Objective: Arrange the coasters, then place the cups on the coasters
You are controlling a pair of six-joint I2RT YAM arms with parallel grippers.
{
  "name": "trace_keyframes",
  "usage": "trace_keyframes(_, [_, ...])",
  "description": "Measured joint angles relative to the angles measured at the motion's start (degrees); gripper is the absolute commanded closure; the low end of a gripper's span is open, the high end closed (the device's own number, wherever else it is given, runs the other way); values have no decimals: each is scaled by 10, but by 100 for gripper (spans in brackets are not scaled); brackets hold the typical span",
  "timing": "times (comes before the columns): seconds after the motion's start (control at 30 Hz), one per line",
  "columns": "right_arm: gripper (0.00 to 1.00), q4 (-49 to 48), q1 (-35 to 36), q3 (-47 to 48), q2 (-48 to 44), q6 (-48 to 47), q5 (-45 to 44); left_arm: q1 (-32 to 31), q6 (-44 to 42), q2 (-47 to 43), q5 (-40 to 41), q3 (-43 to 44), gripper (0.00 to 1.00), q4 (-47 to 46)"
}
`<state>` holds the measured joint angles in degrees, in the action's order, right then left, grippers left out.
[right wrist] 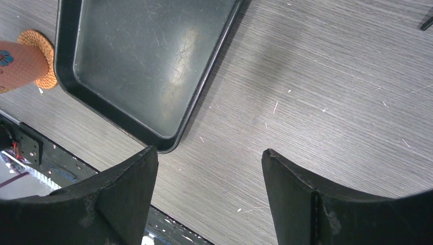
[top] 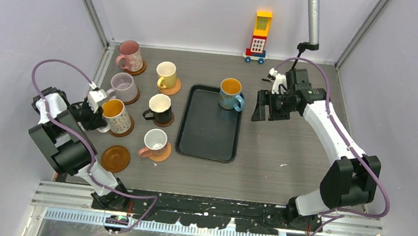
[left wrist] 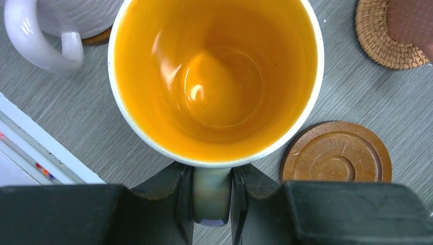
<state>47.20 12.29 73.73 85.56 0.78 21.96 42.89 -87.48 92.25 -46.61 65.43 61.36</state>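
The white-patterned cup's base (top: 121, 129) sits level inside the brown rim of its coaster, so it is time for my left gripper to release the white-patterned cup.
My left gripper (top: 95, 118) (left wrist: 212, 199) is shut on the handle (left wrist: 212, 196) of a white-patterned cup with an orange inside (top: 116, 116) (left wrist: 214, 81). A coaster's edge (top: 124, 131) shows under that cup. An empty wooden coaster (top: 115, 158) (left wrist: 336, 153) lies just in front of it. Pink (top: 130, 57), pale yellow (top: 166, 75), lilac (top: 123, 87), black (top: 159, 108) and salmon (top: 154, 142) cups each stand on a coaster. A blue cup (top: 231, 94) stands on the black tray (top: 207, 135). My right gripper (top: 258, 107) (right wrist: 209, 168) hangs open and empty just right of the blue cup.
A yellow-red toy block tower (top: 259, 36) stands at the back wall. The black tray's near corner (right wrist: 163, 143) lies below my right fingers. White walls enclose the table on three sides. The salmon cup (right wrist: 18, 64) on its woven coaster (right wrist: 43, 46) shows in the right wrist view.
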Motion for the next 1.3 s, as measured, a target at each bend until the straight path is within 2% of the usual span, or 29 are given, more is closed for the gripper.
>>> trace_keyframes(0.17, [21, 4, 0, 0, 0, 0, -1, 0, 0, 14, 1, 0, 100, -8])
trace_keyframes(0.23, [21, 6, 0, 0, 1, 0, -2, 0, 0, 14, 1, 0, 94, -12])
trace_keyframes(0.27, [21, 7, 0, 0, 1, 0, -2, 0, 0, 14, 1, 0, 90, -15])
trace_keyframes(0.4, [21, 9, 0, 0, 1, 0, -2, 0, -4, 16, 1, 0, 64, -18])
trace_keyframes(0.6, [21, 9, 0, 0, 1, -5, -3, 7, -24, 16, -1, 0, 45, -9])
trace_keyframes(0.67, [21, 9, 0, 0, 1, -9, -4, 10, -30, 16, -1, 0, 35, -4])
trace_keyframes(0.73, [21, 9, 0, 0, 1, -13, -4, 15, -33, 15, 0, 3, 16, 7])
trace_keyframes(0.87, [21, 13, 0, 11, 8, -31, -7, 24, -46, 8, 1, 30, 1, 45])
trace_keyframes(1.07, [21, 18, 0, 77, 60, -92, -11, 25, -27, -36, 4, 81, 0, 87])
trace_keyframes(1.3, [26, 22, 0, 178, 156, -141, 0, 10, 113, -73, 19, 169, 0, 101])
